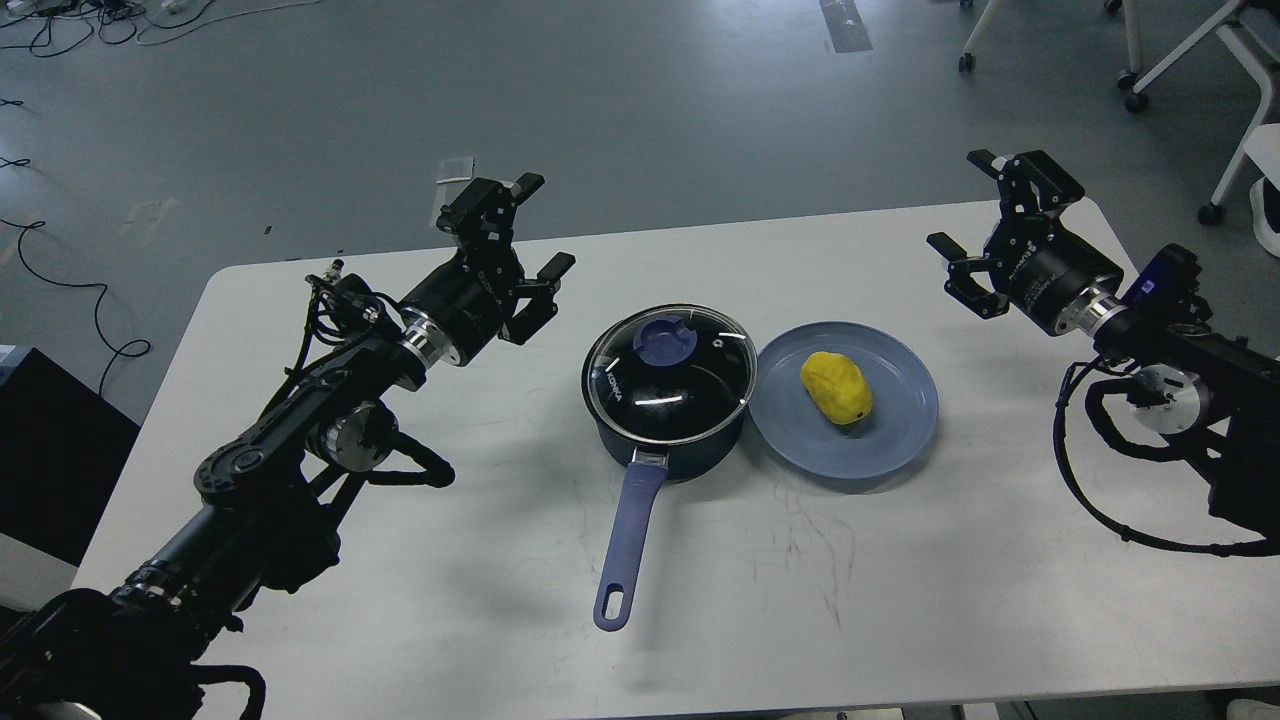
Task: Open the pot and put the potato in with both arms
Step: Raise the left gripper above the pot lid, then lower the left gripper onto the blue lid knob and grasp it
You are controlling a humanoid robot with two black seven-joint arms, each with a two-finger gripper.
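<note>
Next, my left gripper grabs the glass lid by its narrow blue knob [666,341] to open the pot, since the lid spreads too wide for the fingertips.
A dark blue pot [668,440] stands mid-table with its glass lid [668,375] on and a blue knob [666,341] on top; its long blue handle [625,545] points toward me. A yellow potato [836,386] lies on a blue plate [900,440] just right of the pot. My left gripper [543,224] is open and empty, up to the left of the pot. My right gripper [958,203] is open and empty, to the right of the plate near the table's far right corner.
The white table [400,600] holds only the pot and plate. Office chair legs [1140,60] stand on the grey floor at the back right. Cables lie on the floor at the far left. A black box [50,450] sits left of the table.
</note>
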